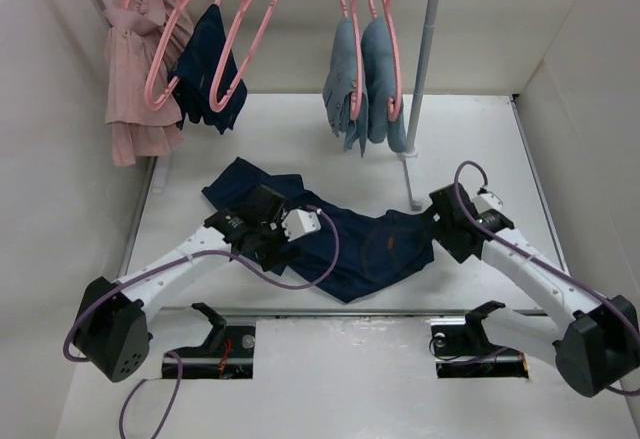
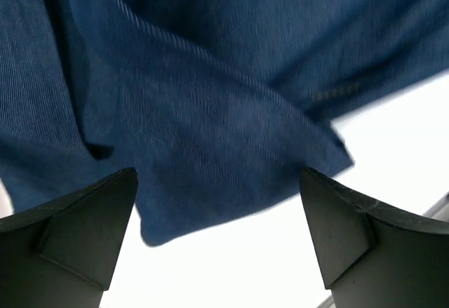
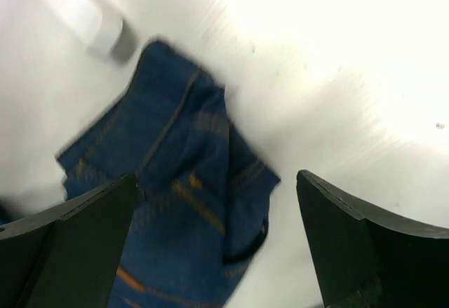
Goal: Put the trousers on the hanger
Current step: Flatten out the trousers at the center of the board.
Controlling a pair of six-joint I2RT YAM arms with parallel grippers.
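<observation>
My right gripper will grab the trousers (image 1: 370, 244) next, by their stitched waist part. I will then spread the trousers out straight for the hanger.
The trousers (image 1: 370, 244), long dark navy jeans with orange-brown stitching, lie crumpled on the white table across its middle. My left gripper (image 1: 262, 221) hovers over their left part; in the left wrist view it (image 2: 217, 206) is open, with a folded denim edge (image 2: 210, 132) just beyond the fingertips. My right gripper (image 1: 443, 221) is at their right end; in the right wrist view it (image 3: 217, 213) is open above the stitched waist part (image 3: 182, 196). Pink hangers (image 1: 262, 9) hang on the rail at the top left, far from both grippers.
On the rail hang a pink garment (image 1: 135, 69), a smaller dark navy garment (image 1: 210, 69) and light blue-grey jeans (image 1: 365, 84) on pink hangers. The rack's grey pole (image 1: 420, 79) stands behind my right gripper, its white foot (image 3: 98, 24) beside the trousers. White walls enclose the table.
</observation>
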